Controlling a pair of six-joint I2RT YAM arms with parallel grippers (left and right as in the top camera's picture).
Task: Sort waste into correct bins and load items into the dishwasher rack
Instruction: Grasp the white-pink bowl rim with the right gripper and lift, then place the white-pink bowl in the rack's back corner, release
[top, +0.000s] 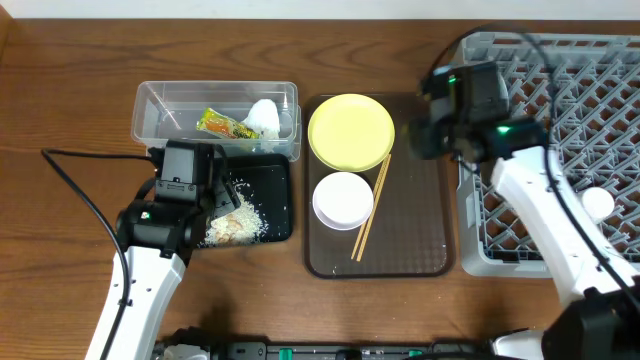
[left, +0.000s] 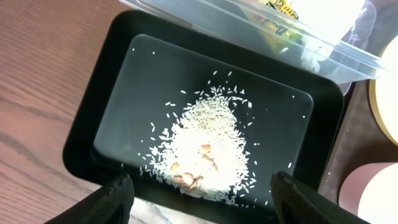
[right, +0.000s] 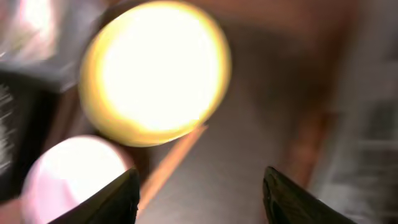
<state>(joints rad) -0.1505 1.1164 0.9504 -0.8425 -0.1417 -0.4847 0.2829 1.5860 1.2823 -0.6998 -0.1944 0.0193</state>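
The right gripper grabs the white bowl (top: 343, 199) by its rim facing the rack next, so the bowl's body stays free to tilt into the dishwasher rack.
The clear tub (top: 150, 110) at the back left holds the green-yellow-orange wrapper (top: 224, 124) and the white paper wad (top: 264, 117). In front of it, the black tray (top: 278, 185) holds the rice scraps (top: 236, 224), which also show in the left wrist view (left: 211, 146). My left gripper (top: 222, 198) (left: 202, 182) is open and empty just above the rice. The yellow plate (top: 350, 131), white bowl (top: 343, 199) and chopsticks (top: 371, 207) lie on the brown serving tray. My right gripper (top: 420, 136) (right: 200, 175) is open and empty over that tray, right of the plate (right: 155, 71). A white cup (top: 597, 204) sits in the grey rack (top: 600, 90). The light blue bowl is out of view.
The dark brown serving tray (top: 415, 240) lies between the black tray and the rack. The left arm's cable (top: 75, 190) runs over the table at the left. The right wrist view is blurred. The tub's edge (left: 249, 37) lies just beyond the black tray (left: 99, 99).
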